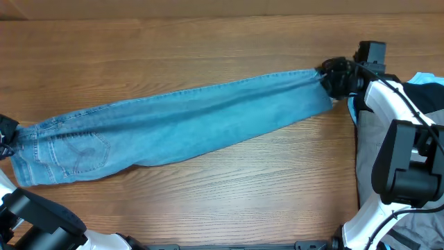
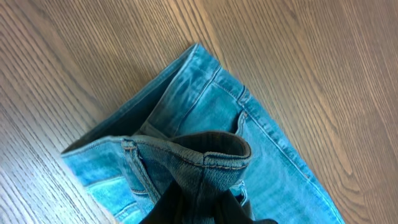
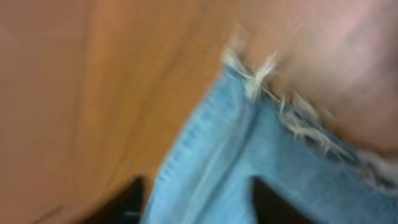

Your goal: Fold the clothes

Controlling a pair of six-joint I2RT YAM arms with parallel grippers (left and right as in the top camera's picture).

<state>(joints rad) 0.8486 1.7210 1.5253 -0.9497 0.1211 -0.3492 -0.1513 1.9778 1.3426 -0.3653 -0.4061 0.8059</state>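
Note:
I should let go of the waistband with my left gripper now, because the waistband [image 2: 227, 162] sits over the lower layer [image 2: 267, 142] and the upper leg covers the far leg.
The light blue jeans [image 1: 187, 125] lie stretched across the wooden table, legs stacked, waistband and back pocket at the left, frayed hems at the right. My left gripper [image 1: 5, 135] is shut on the waistband at the far left edge; the left wrist view shows the waistband [image 2: 211, 158] bunched between its fingers [image 2: 211, 214]. My right gripper [image 1: 333, 78] is open over the hem end at the upper right. The right wrist view is blurred and shows the jeans leg [image 3: 211, 174] with its frayed hem [image 3: 292, 118] between the fingers [image 3: 199, 199].
A pile of grey and pale turquoise cloth [image 1: 423, 104] lies at the right edge under the right arm. Bare wooden table [image 1: 208, 48] extends behind and in front of the jeans.

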